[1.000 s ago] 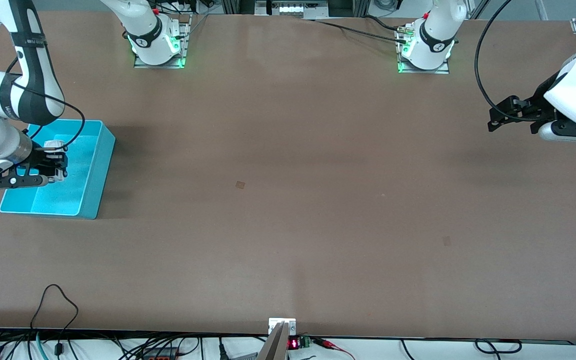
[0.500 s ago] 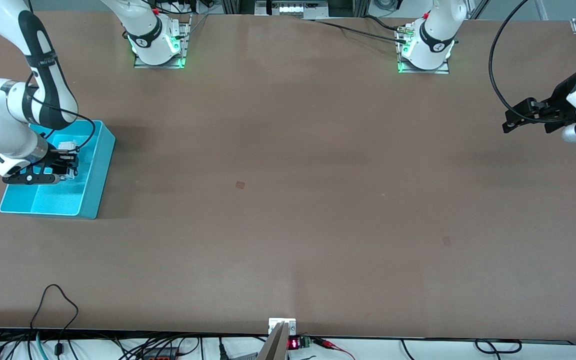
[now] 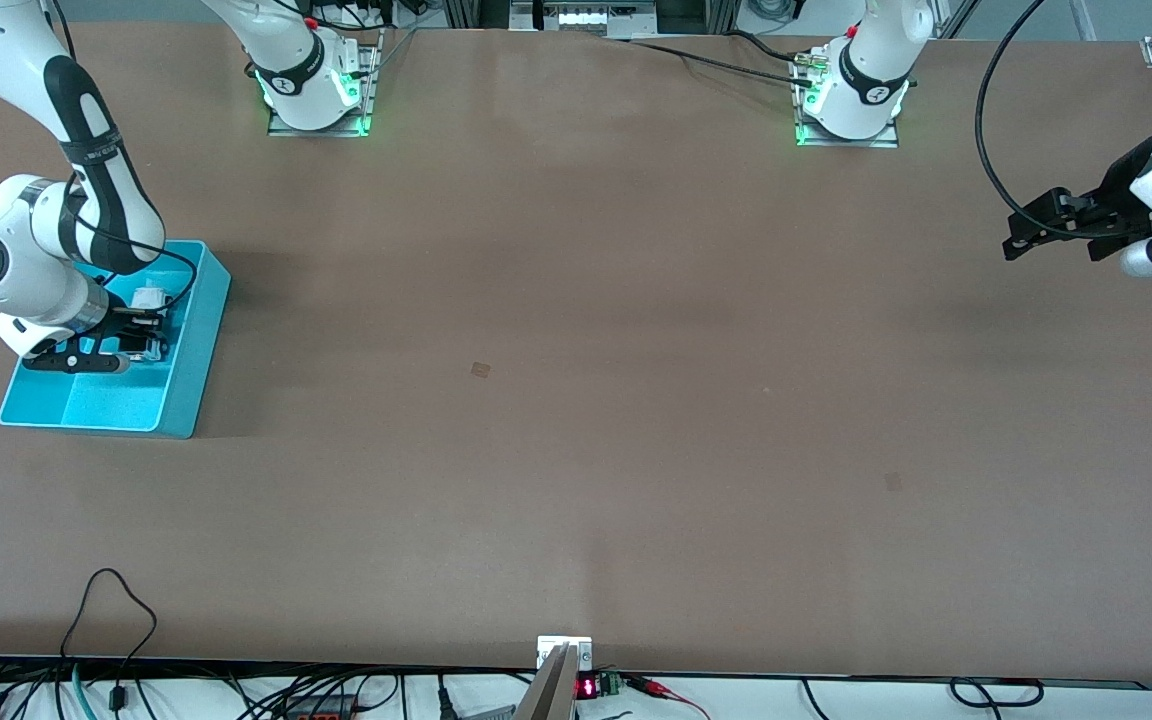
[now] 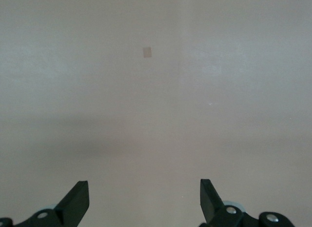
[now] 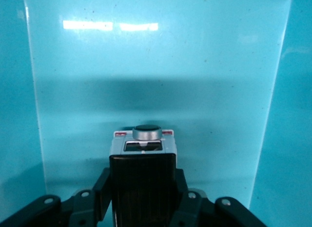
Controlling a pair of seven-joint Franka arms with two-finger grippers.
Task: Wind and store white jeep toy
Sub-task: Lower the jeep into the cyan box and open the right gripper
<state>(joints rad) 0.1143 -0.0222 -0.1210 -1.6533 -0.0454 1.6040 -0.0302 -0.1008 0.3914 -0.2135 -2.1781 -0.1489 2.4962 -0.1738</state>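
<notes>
My right gripper needs to open now. The white jeep toy (image 3: 149,298) (image 5: 142,145) is low inside the cyan bin, over the bottom of the bin, so the toy would land there.
The white jeep toy (image 3: 149,298), boxy with a black roof, is held over the cyan bin (image 3: 204,335) at the right arm's end of the table. My right gripper (image 3: 146,325) is shut on it, a finger on each side. In the right wrist view the white jeep toy (image 5: 142,145) shows a grey knob at its end, my right gripper (image 5: 142,200) clamps its black roof, and the floor of the cyan bin (image 5: 146,75) lies just under it. My left gripper (image 3: 1021,232) waits open over the left arm's end of the table. The left gripper (image 4: 145,200) holds nothing.
The bin is one open space with no dividers, and the toy is inside it. A small square mark (image 3: 480,369) lies mid-table, and another mark (image 3: 893,481) toward the left arm's end. Cables hang along the table's near edge.
The right gripper has carried the jeep across and lower into the bin. The left arm has pulled back toward its end of the table.
</notes>
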